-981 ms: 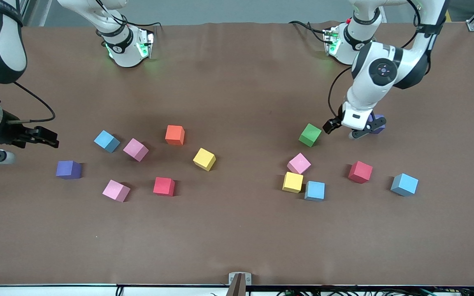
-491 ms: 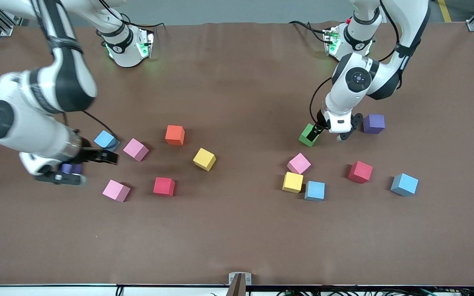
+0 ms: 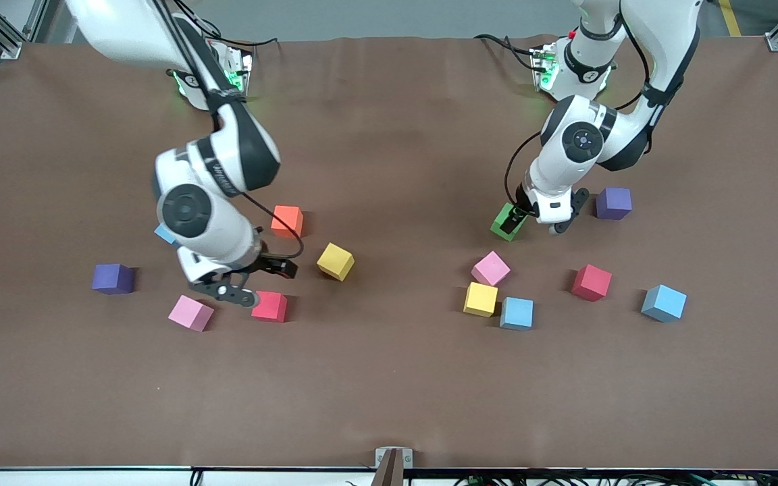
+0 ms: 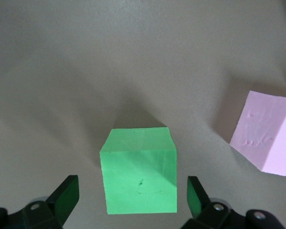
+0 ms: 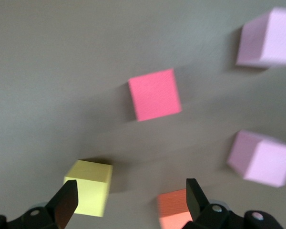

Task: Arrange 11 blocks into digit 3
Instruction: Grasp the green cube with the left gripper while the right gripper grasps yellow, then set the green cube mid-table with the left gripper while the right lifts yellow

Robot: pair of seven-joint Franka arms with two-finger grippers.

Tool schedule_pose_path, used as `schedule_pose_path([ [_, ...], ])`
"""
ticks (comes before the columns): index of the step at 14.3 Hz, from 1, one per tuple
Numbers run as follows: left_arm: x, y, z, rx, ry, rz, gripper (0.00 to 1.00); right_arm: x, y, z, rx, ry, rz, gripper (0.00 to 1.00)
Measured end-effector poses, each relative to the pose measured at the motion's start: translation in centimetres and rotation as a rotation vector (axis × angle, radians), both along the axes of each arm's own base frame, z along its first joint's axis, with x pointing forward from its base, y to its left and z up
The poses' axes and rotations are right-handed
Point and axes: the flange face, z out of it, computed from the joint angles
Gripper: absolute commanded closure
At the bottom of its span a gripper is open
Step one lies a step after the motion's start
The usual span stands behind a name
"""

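My left gripper grabs the green block [image 3: 505, 227] [image 4: 140, 179] by its opposite sides next, to build the digit 3.
The blocks lie loose in two groups, and no digit 3 shows. My left gripper [image 3: 537, 218] hangs open over the green block [image 3: 505, 227], which sits between its fingers [image 4: 66, 198] in the left wrist view, untouched. Nearer the camera lie a pink [image 3: 491, 268], yellow [image 3: 481, 299], light blue [image 3: 516, 313], red [image 3: 591, 282] and another light blue block [image 3: 664, 302]. My right gripper [image 3: 257, 280] is open and empty over the table between the orange [image 3: 287, 221], yellow [image 3: 335, 261] and red [image 3: 269, 306] blocks. A pink block [image 3: 190, 312] lies beside the red one. The right arm mostly hides a light blue block [image 3: 163, 233].
One purple cube [image 3: 113, 278] sits toward the right arm's end of the table. Another purple cube [image 3: 613, 203] stands beside the left gripper. The brown mat [image 3: 389, 391] covers the table. The right wrist view shows two pink blocks [image 5: 261, 157].
The right arm swung in from the table's end to over the orange, yellow and red blocks. The left gripper moved from the purple cube to over the green block. No block moved.
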Motion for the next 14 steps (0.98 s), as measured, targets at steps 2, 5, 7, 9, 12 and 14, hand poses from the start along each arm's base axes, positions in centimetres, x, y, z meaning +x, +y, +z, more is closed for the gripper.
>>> schedule_pose_path([
  [2, 0.1, -0.2, -0.7, -0.002, 0.013, -0.006, 0.04, -0.8, 3.0, -3.0, 0.004, -0.006, -0.07, 0.0],
  [5, 0.4, -0.4, -1.9, -0.01, 0.035, -0.006, 0.4, -1.4, 5.1, -7.1, 0.057, 0.032, -0.176, 0.0],
  [7, 0.6, -0.6, -2.3, -0.016, 0.041, -0.004, 0.64, -1.6, 5.5, -8.2, 0.065, 0.046, -0.191, 0.0],
  [9, 1.0, -0.8, -2.0, -0.021, 0.034, -0.005, 0.74, -1.9, 6.1, -8.5, 0.066, 0.05, -0.2, 0.0],
  [12, 0.3, -3.6, -1.5, -0.026, 0.017, -0.074, 0.76, -2.3, 6.7, -9.2, 0.064, 0.053, -0.214, 0.0],
  [14, -1.8, -8.4, -0.7, -0.037, 0.0, -0.172, 0.76, -2.6, 7.2, -10.1, 0.061, 0.056, -0.212, 0.0],
])
